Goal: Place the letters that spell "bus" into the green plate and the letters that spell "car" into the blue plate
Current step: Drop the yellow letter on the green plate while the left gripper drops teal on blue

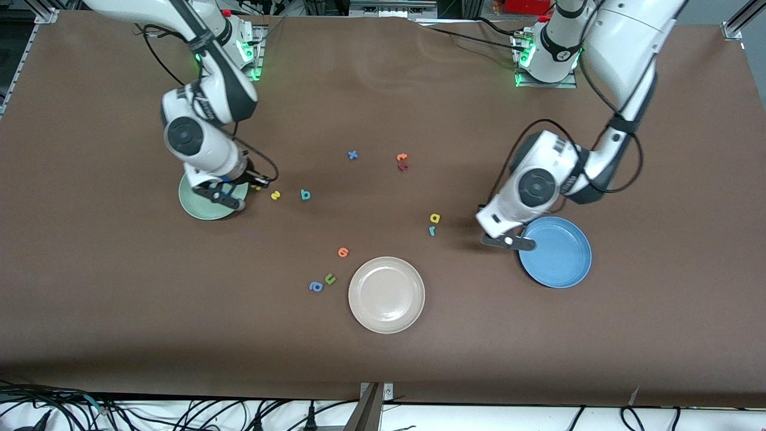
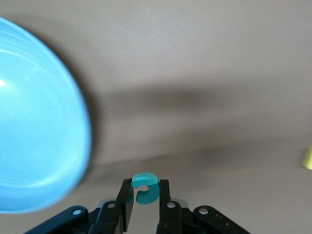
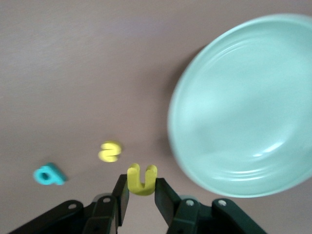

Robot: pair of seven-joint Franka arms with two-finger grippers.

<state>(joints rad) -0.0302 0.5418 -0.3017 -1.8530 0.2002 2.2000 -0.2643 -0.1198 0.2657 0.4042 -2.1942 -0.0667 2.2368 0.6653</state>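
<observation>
The teal "c" hangs beside the plate and would miss if released now. My left gripper should move it about 13 cm across, over the blue plate (image 1: 559, 254) (image 2: 39, 122), and about 5 cm down before opening.
My left gripper (image 2: 146, 183) is shut on the teal "c" (image 2: 145, 187), held above the table just beside the rim of the blue plate (image 2: 39, 122) (image 1: 559, 254). The yellow "a" (image 1: 435, 218) and teal "r" (image 1: 431, 230) lie on the table nearby. My right gripper (image 3: 141, 179) is shut on the yellow "u" (image 3: 142, 179) above the table, between the green plate (image 3: 243, 107) (image 1: 206, 209) and the yellow "s" (image 1: 275, 195). The teal "b" (image 1: 305, 194) lies beside the "s". Both plates show nothing inside.
A beige plate (image 1: 386, 294) sits nearer the front camera. Close to it lie an orange letter (image 1: 342, 252), a green "u" (image 1: 330, 278) and a blue "a" (image 1: 316, 287). A blue "x" (image 1: 352, 155) and two reddish letters (image 1: 402, 161) lie mid-table.
</observation>
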